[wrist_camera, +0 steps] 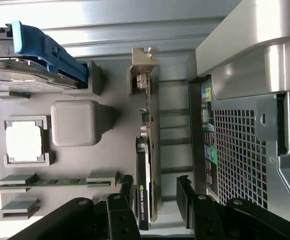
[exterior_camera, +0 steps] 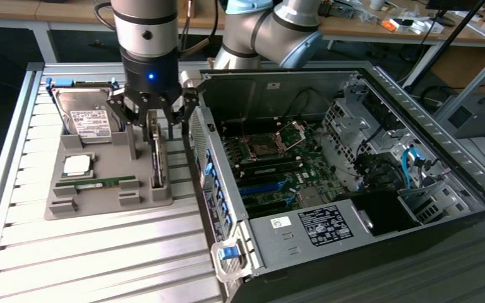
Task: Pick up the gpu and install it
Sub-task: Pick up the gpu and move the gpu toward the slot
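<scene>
My gripper lowers before closing on the GPU, since its fingers are above the GPU's upper edge and it is too early to close.
The card [exterior_camera: 156,159] stands on its long edge in the slot at the exterior view's right side of the grey holder tray [exterior_camera: 99,201]. In the wrist view the card [wrist_camera: 147,150] shows its green board, black cooler face and silver end bracket [wrist_camera: 144,70]. My gripper [exterior_camera: 152,120] hangs over the card, away from its bracket end, open, with one finger on each side. The wrist view shows my gripper [wrist_camera: 155,181] with black fingertips [wrist_camera: 127,186] flanking the card and a gap on both sides, not touching it.
The tray also holds a silver hard drive [exterior_camera: 86,117] in a blue caddy [wrist_camera: 40,45], a processor [exterior_camera: 78,165] and a green memory stick [exterior_camera: 99,183]. The open computer case [exterior_camera: 327,158] stands right beside the tray, its side wall [exterior_camera: 204,158] close to the card.
</scene>
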Controlling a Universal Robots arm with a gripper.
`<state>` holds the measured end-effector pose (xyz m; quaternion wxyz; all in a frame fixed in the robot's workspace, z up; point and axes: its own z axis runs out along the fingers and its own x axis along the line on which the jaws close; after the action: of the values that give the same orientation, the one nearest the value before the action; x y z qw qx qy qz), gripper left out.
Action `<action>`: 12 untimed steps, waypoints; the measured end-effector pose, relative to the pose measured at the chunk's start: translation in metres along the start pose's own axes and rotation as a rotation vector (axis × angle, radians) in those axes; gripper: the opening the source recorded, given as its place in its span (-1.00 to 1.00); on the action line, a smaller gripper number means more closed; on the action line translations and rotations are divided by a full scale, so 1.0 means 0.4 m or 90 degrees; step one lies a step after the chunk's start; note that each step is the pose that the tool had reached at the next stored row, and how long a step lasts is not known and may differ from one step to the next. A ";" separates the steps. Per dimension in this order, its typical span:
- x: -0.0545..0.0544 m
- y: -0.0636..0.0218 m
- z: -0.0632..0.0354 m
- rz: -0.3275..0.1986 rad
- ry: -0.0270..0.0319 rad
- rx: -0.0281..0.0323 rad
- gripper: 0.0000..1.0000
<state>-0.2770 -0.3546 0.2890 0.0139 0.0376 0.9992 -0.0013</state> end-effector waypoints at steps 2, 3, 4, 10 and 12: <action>0.002 0.005 0.004 0.000 -0.0001 0.0011 -0.04; 0.004 0.007 0.007 0.000 -0.0002 0.0013 -0.04; 0.005 0.009 0.010 0.000 -0.0001 0.0015 -0.04; 0.010 0.017 0.028 0.000 -0.0002 0.0020 -0.04; 0.011 0.019 0.032 0.000 -0.0002 0.0022 -0.04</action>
<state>-0.2803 -0.3467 0.2760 0.0140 0.0375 0.9992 -0.0030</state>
